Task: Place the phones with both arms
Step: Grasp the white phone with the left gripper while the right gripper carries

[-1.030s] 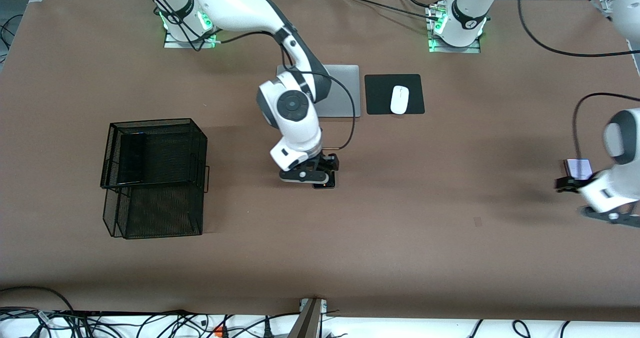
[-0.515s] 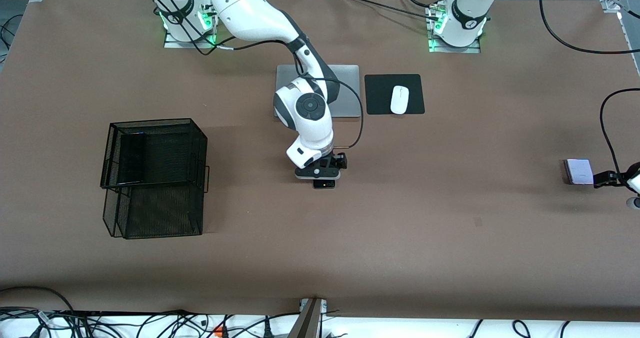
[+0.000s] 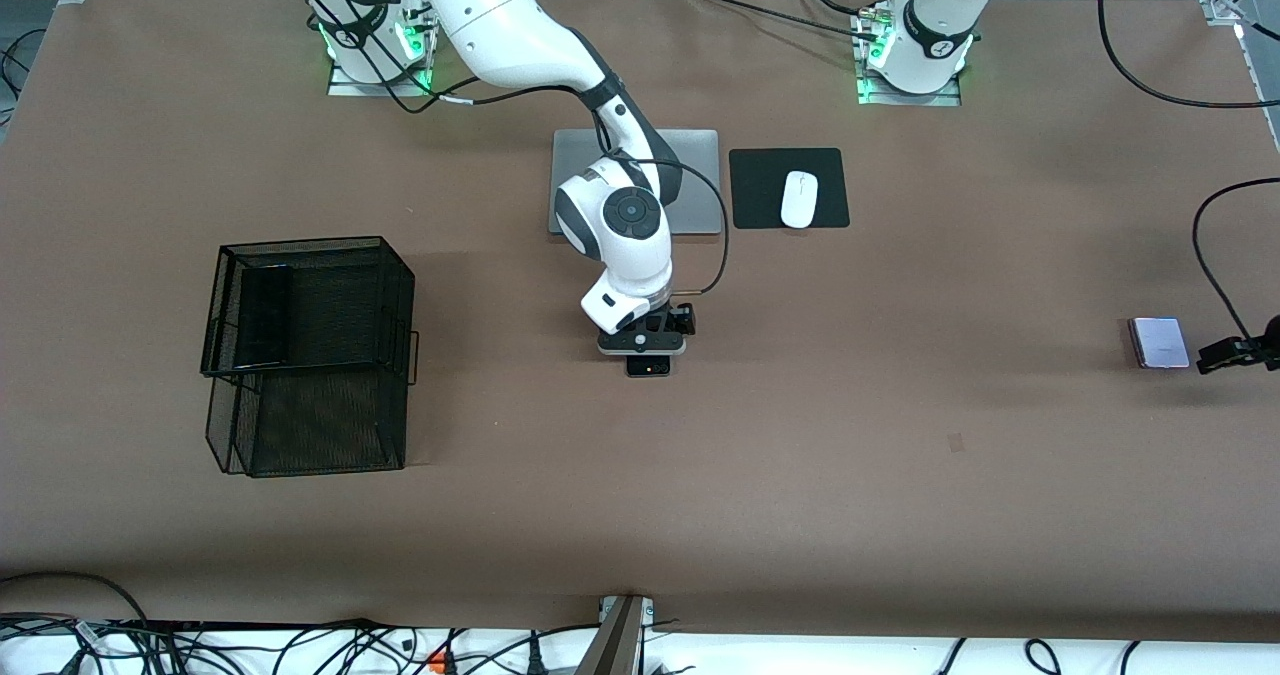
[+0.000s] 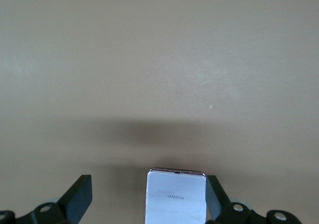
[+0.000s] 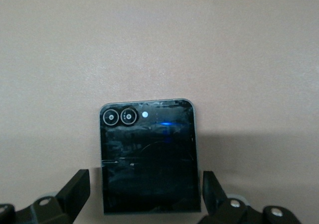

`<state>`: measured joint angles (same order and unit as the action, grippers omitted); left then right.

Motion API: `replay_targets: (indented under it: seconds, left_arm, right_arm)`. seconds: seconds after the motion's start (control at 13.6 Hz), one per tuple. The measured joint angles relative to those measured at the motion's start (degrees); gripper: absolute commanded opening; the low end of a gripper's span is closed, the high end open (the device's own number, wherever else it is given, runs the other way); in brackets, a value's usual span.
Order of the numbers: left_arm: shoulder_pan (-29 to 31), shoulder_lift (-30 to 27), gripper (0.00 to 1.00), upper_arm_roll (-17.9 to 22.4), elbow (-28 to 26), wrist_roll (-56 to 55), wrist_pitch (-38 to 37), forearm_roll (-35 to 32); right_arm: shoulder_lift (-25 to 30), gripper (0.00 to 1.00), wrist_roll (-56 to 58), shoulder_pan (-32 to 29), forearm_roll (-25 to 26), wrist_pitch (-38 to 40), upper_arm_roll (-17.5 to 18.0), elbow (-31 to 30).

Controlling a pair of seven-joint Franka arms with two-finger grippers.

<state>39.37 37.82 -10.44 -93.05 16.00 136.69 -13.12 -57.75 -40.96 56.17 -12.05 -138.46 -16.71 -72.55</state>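
Observation:
The robot's right gripper is ready to close on the black phone: its fingers are beside the phone's lower sides in the right wrist view.
A small squarish black phone (image 3: 649,366) (image 5: 147,157) lies flat mid-table. My right gripper (image 3: 645,343) (image 5: 144,189) hangs low over it, open, one finger on either side and neither touching. A pale lilac-white phone (image 3: 1160,343) (image 4: 175,196) lies near the left arm's end of the table. My left gripper (image 4: 147,194) is open around it, with one finger (image 4: 215,199) close against its side and the other well off. In the front view only a dark piece of that gripper (image 3: 1232,353) shows at the edge. A long slim black phone (image 3: 262,317) lies in the mesh basket.
The black two-tier mesh basket (image 3: 390,285) stands toward the right arm's end of the table. A silver laptop (image 3: 692,170) lies closed near the bases, partly under the right arm. Beside it a white mouse (image 3: 799,198) rests on a black pad (image 3: 758,187).
The left arm has moved right and almost out of the front view, uncovering the lilac-white phone. The right gripper has shifted slightly toward the left arm's end and settled over the black phone.

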Motion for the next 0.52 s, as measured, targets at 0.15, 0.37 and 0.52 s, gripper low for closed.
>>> replay_targets:
  seconds: [0.15, 0.37, 0.52]
  left_arm:
    - [0.09, 0.84, 1.0, -0.15, -2.46, -2.82, 3.44, 0.03]
    - [0.49, 1.63, 1.0, -0.16, -4.5, -4.84, 6.14, 0.03]
    - [0.84, 1.82, 1.0, -0.16, -5.01, -4.86, 6.63, 0.03]
  right_arm:
    - [-0.18, 1.0, 0.0, 0.0, 0.03, -0.13, 0.0, 0.0]
    - [-0.44, 0.99, -0.01, 0.01, 1.06, -0.46, -0.01, 0.0]
    - [-0.53, 0.93, -0.04, 0.03, 1.63, -0.55, -0.01, 0.0]
